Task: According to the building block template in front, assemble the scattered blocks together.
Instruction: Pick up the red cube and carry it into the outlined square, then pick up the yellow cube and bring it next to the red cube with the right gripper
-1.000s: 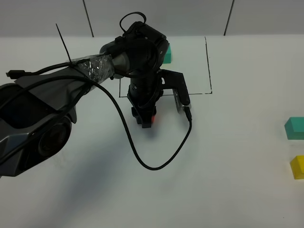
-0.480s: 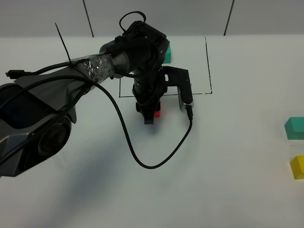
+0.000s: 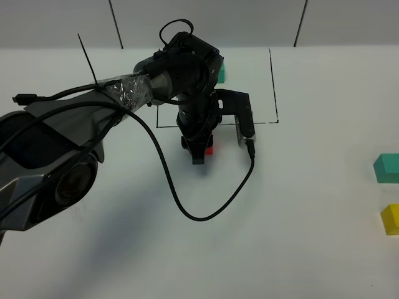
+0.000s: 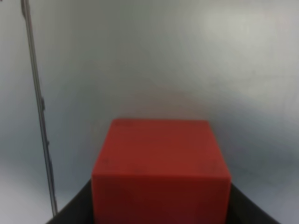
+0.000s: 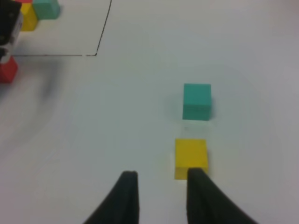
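Note:
The red cube's lower edge [image 3: 209, 153] meets the white tabletop by the black front line [image 3: 262, 123], so the cube would stay there if my left gripper opened now.
My left gripper [image 3: 201, 151] is shut on the red cube [image 3: 210, 149], low over the table just in front of the black frame's front line [image 3: 262, 123]. In the left wrist view the red cube [image 4: 161, 168] fills the space between the two black fingers. The template is mostly hidden under the left arm; only its teal cube [image 3: 219, 71] shows, while the right wrist view shows its yellow cube [image 5: 28, 17] and teal cube [image 5: 46, 8]. The loose teal cube [image 3: 388, 168] and loose yellow cube [image 3: 391, 219] lie at the far right. My right gripper [image 5: 163, 196] is open and empty, just short of the yellow cube [image 5: 191, 156], with the teal cube [image 5: 196, 100] beyond it.
A black cable [image 3: 187, 212] loops from the left arm over the white table [image 3: 299, 249]. The left arm's body [image 3: 56, 143] covers the left side. A wall with dark seams [image 3: 299, 22] runs behind the table's far edge.
My left gripper has carried the red cube a short way to the right, along the frame's front line. The loose teal and yellow cubes have not moved.

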Available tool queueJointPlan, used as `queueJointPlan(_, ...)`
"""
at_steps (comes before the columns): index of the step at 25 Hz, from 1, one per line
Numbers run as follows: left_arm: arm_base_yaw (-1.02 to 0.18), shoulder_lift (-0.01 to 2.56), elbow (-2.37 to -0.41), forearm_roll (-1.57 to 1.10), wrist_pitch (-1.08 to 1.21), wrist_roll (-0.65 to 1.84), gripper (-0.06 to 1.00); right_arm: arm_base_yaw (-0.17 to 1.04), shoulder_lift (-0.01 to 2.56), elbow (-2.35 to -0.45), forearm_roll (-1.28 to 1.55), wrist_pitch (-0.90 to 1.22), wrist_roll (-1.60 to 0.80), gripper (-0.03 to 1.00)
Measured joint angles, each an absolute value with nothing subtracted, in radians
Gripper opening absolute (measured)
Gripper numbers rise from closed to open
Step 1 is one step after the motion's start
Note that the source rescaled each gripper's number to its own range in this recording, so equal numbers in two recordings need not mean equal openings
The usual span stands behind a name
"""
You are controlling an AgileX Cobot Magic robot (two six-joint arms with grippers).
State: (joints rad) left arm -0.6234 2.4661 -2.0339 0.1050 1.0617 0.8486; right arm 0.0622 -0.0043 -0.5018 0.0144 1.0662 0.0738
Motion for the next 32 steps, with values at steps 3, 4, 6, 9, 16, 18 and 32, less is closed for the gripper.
queueJointPlan(3, -0.623, 2.466, -2.034, 0.102, 1.056, 0.849, 0.0, 0.062, -0.004, -0.502, 0.014, 1.066, 0.074, 0.0)
queueJointPlan(4, -0.623, 2.466, -2.034, 0.102, 1.055, 0.849, 0.0, 0.062, -0.004, -0.502, 0.014, 1.066, 0.074, 0.0)
queueJointPlan(6, -0.623, 2.466, -2.034, 0.102, 1.054, 0.849, 0.0, 0.062, -0.004, -0.502, 0.014, 1.066, 0.074, 0.0)
queueJointPlan(9, -0.623, 2.466, -2.034, 0.102, 1.054, 0.849, 0.0, 0.062, -0.004, -0.502, 0.014, 1.066, 0.074, 0.0)
queueJointPlan(16, -0.623, 2.454, -2.034, 0.095, 1.038, 0.849, 0.59, 0.062, -0.004, -0.502, 0.014, 1.066, 0.074, 0.0)
queueJointPlan(18, -0.623, 2.43, -2.034, 0.094, 1.052, 0.849, 0.76, 0.062, -0.004, -0.502, 0.014, 1.066, 0.074, 0.0)
queueJointPlan(32, -0.437, 2.14, -2.028, 0.067, 1.189, 0.489, 1.0, 0.062, -0.004, -0.502, 0.014, 1.066, 0.074, 0.0)
